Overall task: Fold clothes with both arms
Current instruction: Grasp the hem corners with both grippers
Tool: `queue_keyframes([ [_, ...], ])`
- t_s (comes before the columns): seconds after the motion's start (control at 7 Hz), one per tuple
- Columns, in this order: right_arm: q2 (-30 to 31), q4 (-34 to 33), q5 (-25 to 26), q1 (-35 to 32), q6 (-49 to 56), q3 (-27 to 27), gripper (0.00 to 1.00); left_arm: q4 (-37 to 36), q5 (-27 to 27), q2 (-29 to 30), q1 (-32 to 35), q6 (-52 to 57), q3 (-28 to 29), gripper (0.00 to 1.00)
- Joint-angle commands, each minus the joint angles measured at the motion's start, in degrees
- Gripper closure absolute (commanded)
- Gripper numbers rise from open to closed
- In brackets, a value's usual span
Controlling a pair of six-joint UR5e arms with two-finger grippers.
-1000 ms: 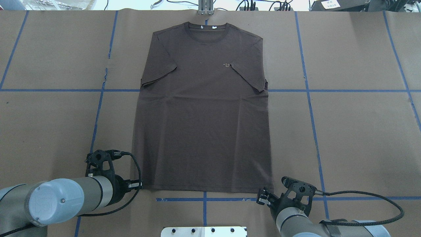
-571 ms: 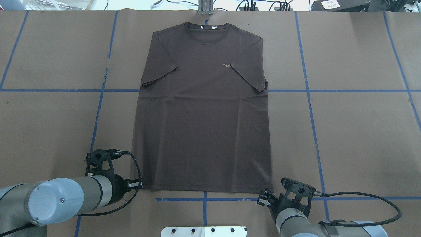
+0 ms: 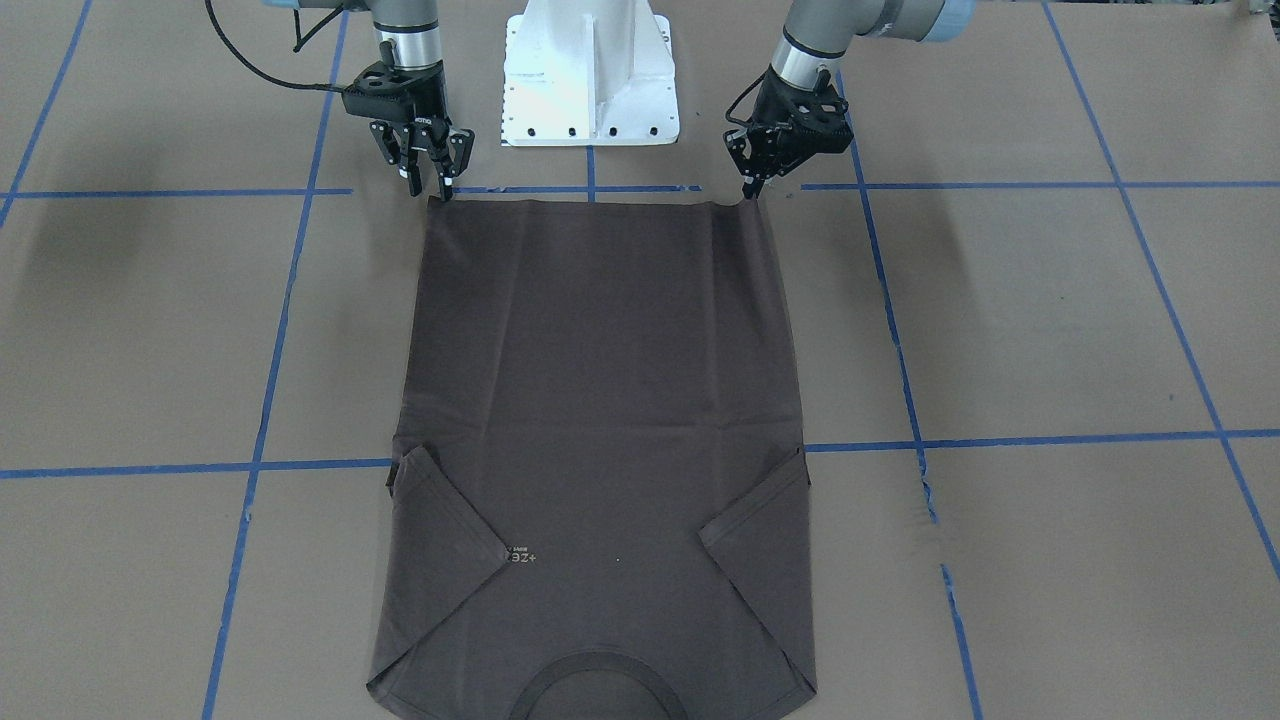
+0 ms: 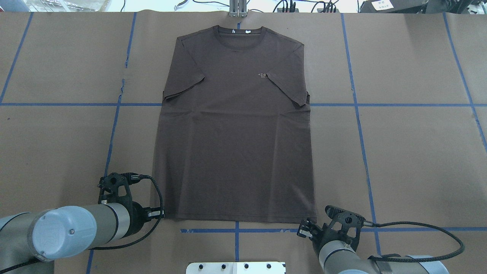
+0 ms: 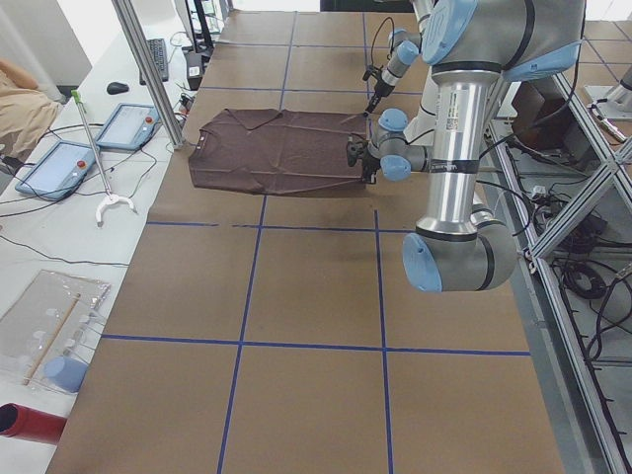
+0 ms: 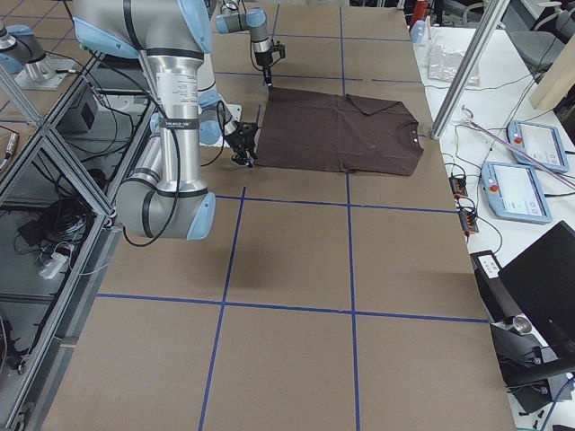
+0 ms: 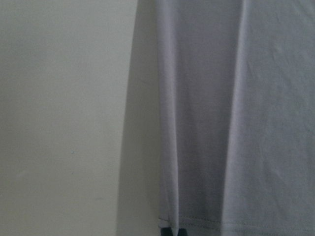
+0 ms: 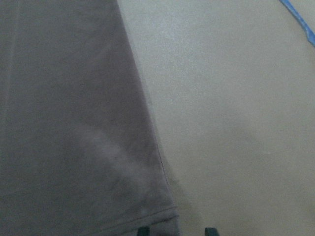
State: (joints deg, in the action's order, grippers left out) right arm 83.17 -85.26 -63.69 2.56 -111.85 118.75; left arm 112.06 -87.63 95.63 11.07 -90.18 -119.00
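My right gripper is to pick up the flat T-shirt next by its open hem corner [image 3: 441, 206] [image 8: 170, 216], because the edge of the cloth is free there.
A dark brown T-shirt [image 4: 234, 144] lies flat, chest up, collar at the far edge and both sleeves folded inward. Its hem faces the robot [image 3: 600, 300]. My left gripper [image 4: 161, 214] [image 3: 749, 192] is at the hem's left corner, fingertips together on the cloth edge. In the left wrist view two dark tips show side by side right at the hem [image 7: 236, 123]. My right gripper [image 4: 302, 228] [image 3: 430, 188] stands open at the other hem corner. In the right wrist view its fingertips [image 8: 143, 231] straddle the shirt's side edge [image 8: 69, 123].
Brown paper with blue tape lines [image 4: 357, 104] covers the table. The white pedestal base [image 3: 590, 70] stands between the arms, just behind the hem. A metal post [image 4: 237, 9] rises at the far edge by the collar. Tablets [image 6: 517, 193] lie beyond the table's far side.
The right gripper has shifted slightly toward the robot at the hem corner. The left arm and the shirt have not moved.
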Motion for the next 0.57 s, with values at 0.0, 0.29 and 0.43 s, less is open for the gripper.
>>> queue_keyframes([
  [0.0,-0.6,0.0,0.4,-0.4,0.2,-0.2,0.57,0.0,0.0,0.0,0.0,0.0,0.0,1.00],
  [0.29,-0.6,-0.1,0.6,-0.6,0.3,-1.0,0.53,0.0,0.0,0.0,0.1,0.0,0.0,1.00],
  [0.43,-0.6,-0.2,0.6,-0.7,0.5,-1.2,0.50,0.0,0.0,0.0,0.0,0.0,0.0,1.00],
])
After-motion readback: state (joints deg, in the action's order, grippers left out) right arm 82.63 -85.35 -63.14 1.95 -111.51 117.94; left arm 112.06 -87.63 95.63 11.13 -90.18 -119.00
